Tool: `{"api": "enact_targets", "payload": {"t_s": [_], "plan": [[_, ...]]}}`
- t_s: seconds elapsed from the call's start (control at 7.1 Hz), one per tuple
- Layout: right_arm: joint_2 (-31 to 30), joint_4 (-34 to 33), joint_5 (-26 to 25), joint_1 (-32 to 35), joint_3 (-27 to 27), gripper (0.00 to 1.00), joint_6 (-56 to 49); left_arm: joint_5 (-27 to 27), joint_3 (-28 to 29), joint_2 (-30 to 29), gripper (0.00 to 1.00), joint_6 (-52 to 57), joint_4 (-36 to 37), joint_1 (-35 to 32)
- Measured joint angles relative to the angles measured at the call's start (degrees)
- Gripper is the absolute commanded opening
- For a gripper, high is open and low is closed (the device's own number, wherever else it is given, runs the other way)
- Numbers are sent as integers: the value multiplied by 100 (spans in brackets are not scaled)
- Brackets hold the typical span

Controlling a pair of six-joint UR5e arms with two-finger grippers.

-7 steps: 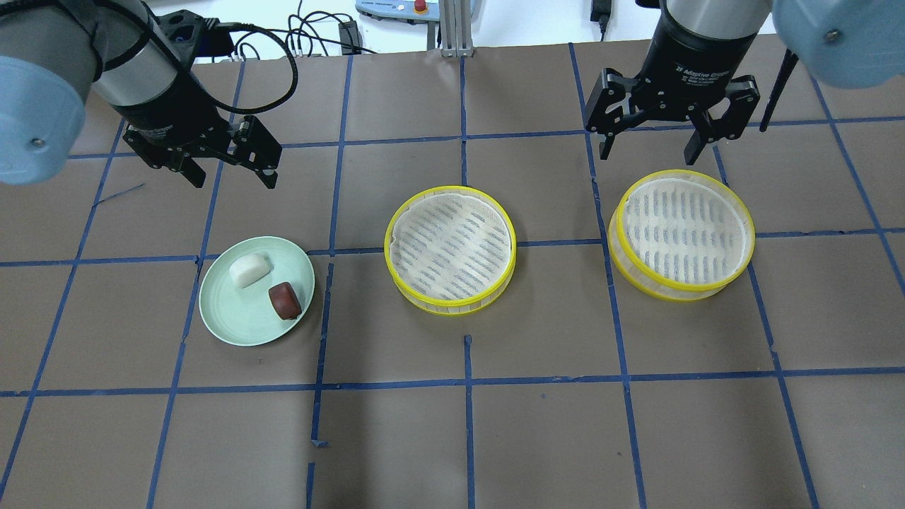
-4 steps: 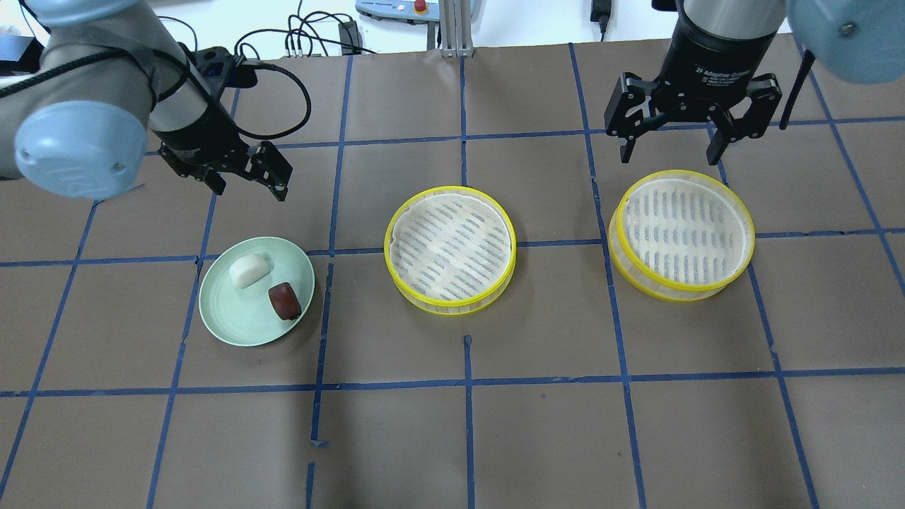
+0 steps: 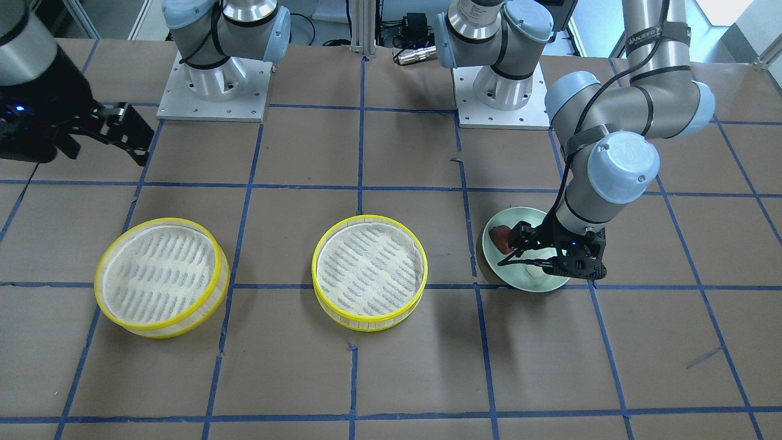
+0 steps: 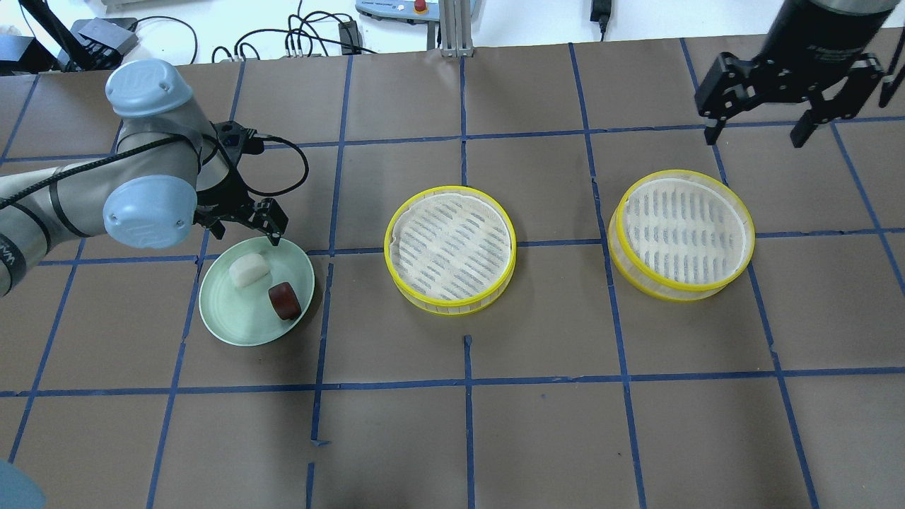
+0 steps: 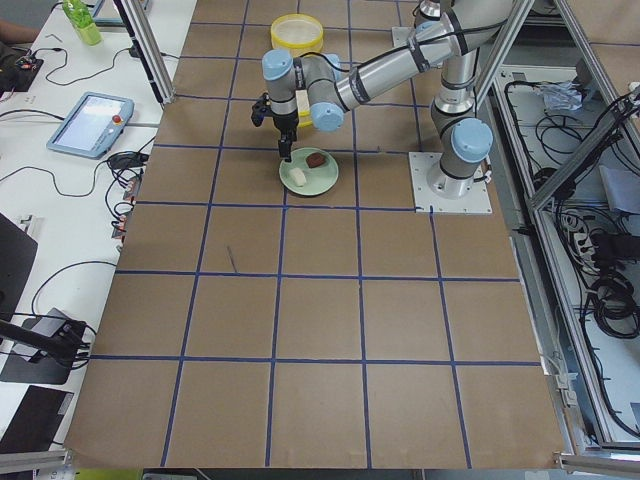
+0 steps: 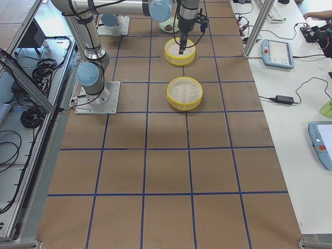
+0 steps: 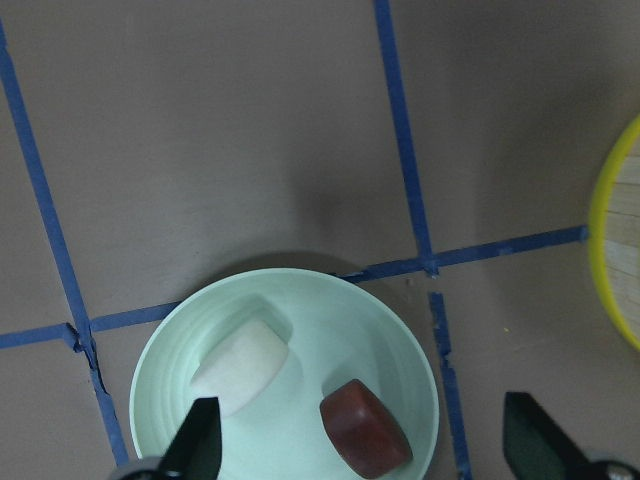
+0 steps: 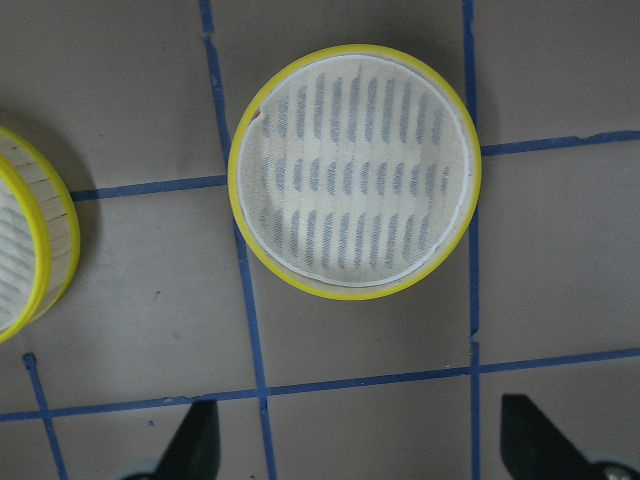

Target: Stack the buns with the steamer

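Observation:
My right gripper takes hold of the second empty steamer by its yellow rim [image 3: 217,258] [image 8: 354,50] next, to stack it level over the other one.
The white bun [image 4: 249,269] and the reddish-brown bun [image 4: 285,300] lie on a pale-green plate [image 4: 233,322] at the table's left. My left gripper [image 4: 242,230] is open and empty, low over the plate's far rim. Its wrist view shows the white bun [image 7: 243,367] and brown bun [image 7: 365,428] between the spread fingers. Two yellow-rimmed steamer tiers stand empty: one in the middle [image 4: 450,247], one at the right [image 4: 682,233]. My right gripper [image 4: 756,131] is open and empty, beyond and right of the right tier [image 8: 355,170].
Blue tape lines cross the brown table. Cables and a control box [image 4: 396,7] lie past the far edge. The two arm bases [image 3: 211,85] stand at the robot's side. A tablet pendant [image 5: 92,120] sits on the side bench.
My left arm has swung in and down, bringing its open gripper from behind the plate to just over the plate's far rim. My right gripper has moved right, away from the right tier.

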Motion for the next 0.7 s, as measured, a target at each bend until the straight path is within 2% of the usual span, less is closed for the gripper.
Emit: {"api": "enact_targets", "payload": {"t_s": [0.14, 0.28, 0.42, 0.56, 0.7], "plan": [[-3, 4, 3, -442, 26, 100, -670, 99, -170, -76, 85, -2, 80, 99], [-7, 4, -6, -851, 56, 100, -1117, 134, -294, -136, 67, 4, 113, 185], [-14, -9, -22, -1156, 95, 100, -1344, 146, -365, -231, 27, 5, 180, 236], [-2, -61, -25, -1271, 143, 100, -1457, 144, -377, -329, 0, -7, 282, 257], [63, -267, -27, -1299, 278, 100, -1523, 125, -355, -380, 0, -34, 372, 263]]}}
